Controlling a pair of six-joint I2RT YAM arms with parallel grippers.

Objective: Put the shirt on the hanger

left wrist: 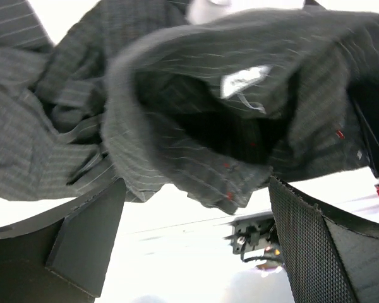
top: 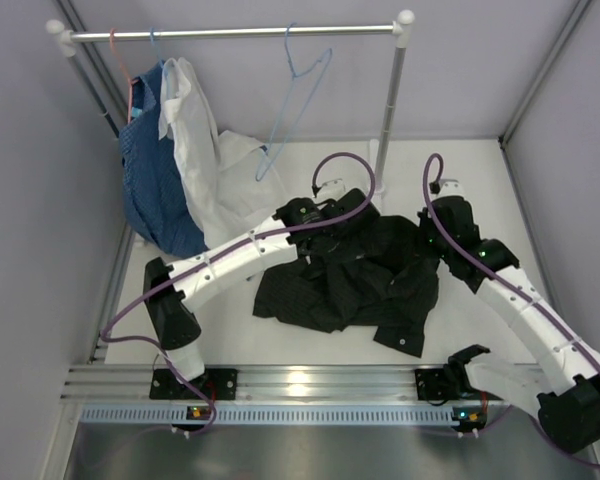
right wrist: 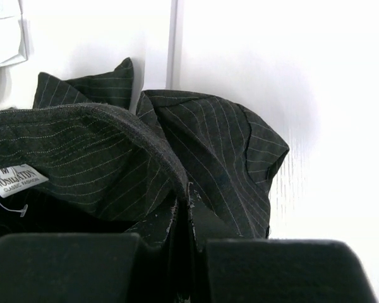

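My left gripper grabs the shirt by its collar edge (top: 333,260) (left wrist: 138,118) next, opposite my right gripper's hold. This keeps the neck opening accessible to insert the hanger.
The black pinstriped shirt (top: 365,280) lies crumpled on the white table between my arms. The light-blue wire hanger (top: 292,95) hangs bare on the rail at the back. My left gripper (top: 352,226) is at the shirt's far edge. In the left wrist view it is open (left wrist: 196,221) with wide-apart fingers (left wrist: 88,233), and the shirt collar (left wrist: 196,113) hangs just beyond them, with nothing between the fingers. My right gripper (top: 427,232) is at the shirt's right edge. In the right wrist view it (right wrist: 186,214) is shut on a fold of the shirt (right wrist: 221,158) near the collar label (right wrist: 16,180).
A blue patterned garment (top: 150,170) on a red hanger (top: 120,60) and a white shirt (top: 195,140) hang at the rail's left end and drape onto the table. The rail's right post (top: 390,110) stands just behind the shirt. Grey walls close in on both sides.
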